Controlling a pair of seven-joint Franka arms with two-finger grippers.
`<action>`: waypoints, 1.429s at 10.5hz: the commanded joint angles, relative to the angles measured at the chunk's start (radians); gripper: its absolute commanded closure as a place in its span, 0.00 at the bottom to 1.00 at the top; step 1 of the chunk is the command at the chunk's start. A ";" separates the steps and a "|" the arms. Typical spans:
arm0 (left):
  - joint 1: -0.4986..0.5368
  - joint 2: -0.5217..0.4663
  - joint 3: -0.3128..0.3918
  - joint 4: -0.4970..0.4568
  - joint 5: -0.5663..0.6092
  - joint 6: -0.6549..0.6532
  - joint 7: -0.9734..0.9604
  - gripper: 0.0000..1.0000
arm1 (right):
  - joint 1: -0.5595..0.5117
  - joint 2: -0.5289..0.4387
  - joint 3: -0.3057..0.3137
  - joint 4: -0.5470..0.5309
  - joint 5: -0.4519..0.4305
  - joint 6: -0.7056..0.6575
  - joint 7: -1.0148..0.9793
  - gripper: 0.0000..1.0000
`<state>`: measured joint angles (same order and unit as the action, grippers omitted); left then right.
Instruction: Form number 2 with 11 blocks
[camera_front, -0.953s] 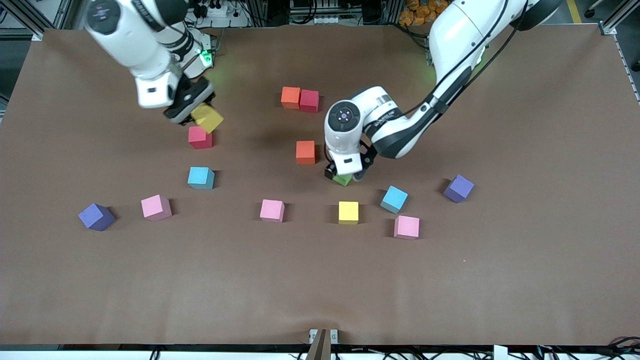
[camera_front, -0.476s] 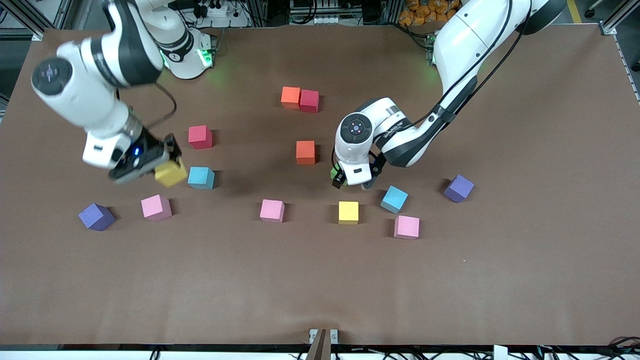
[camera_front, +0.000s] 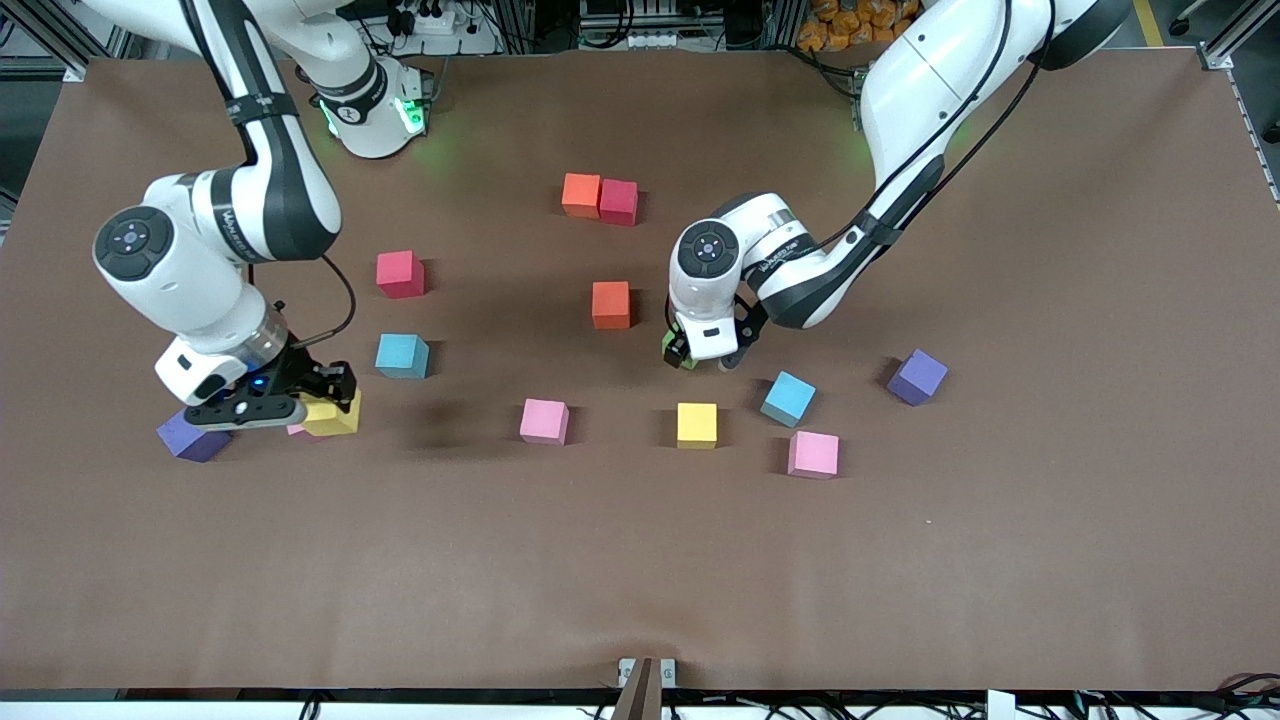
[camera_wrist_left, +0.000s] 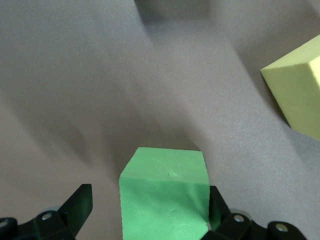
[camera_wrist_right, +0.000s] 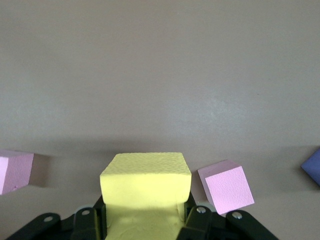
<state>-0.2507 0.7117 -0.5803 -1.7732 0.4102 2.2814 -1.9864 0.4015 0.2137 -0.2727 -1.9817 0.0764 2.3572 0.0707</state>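
The gripper's fingers stand on either side of the green block in the left wrist view, so closing my left gripper now would catch it. It is time to close.
My right gripper (camera_front: 330, 408) is shut on a yellow block (camera_wrist_right: 146, 175) and holds it high, near a pink block (camera_wrist_right: 226, 187) at the right arm's end of the table. My left gripper (camera_wrist_left: 148, 216) is open and straddles a green block (camera_wrist_left: 165, 192) on the table; one finger touches the block and the other stands off it. The green block (camera_front: 683, 360) lies beside an orange block (camera_front: 611, 304). Other blocks lie scattered: orange (camera_front: 581, 195) touching red (camera_front: 619, 201), red (camera_front: 400, 273), light blue (camera_front: 402, 355), pink (camera_front: 545, 420), yellow (camera_front: 697, 424). The number 2 is not in view.
A purple cube (camera_front: 190, 438) sits close by the right gripper, partly under its hand. Near the left gripper lie a light blue block (camera_front: 788, 398), a pink block (camera_front: 813, 454) and another purple cube (camera_front: 916, 376). The brown table (camera_front: 640, 580) is bare nearer the front camera.
The right arm swung the yellow block from above the red block toward the front camera, near the pink block. The left gripper shifted and turned slightly around the green block.
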 joint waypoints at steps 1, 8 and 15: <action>0.007 -0.009 0.000 -0.032 0.029 0.045 -0.008 0.00 | -0.010 0.004 0.012 0.017 0.000 -0.009 0.040 0.58; 0.014 -0.023 0.014 -0.047 0.016 0.046 -0.078 1.00 | -0.010 0.004 0.012 0.012 0.000 -0.024 0.049 0.59; 0.024 -0.184 -0.122 -0.204 0.009 -0.023 -0.575 1.00 | -0.007 0.004 0.012 0.004 0.000 -0.049 0.055 0.59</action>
<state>-0.2435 0.5664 -0.6652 -1.9375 0.4102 2.2876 -2.4679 0.4011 0.2175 -0.2698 -1.9819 0.0765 2.3239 0.1091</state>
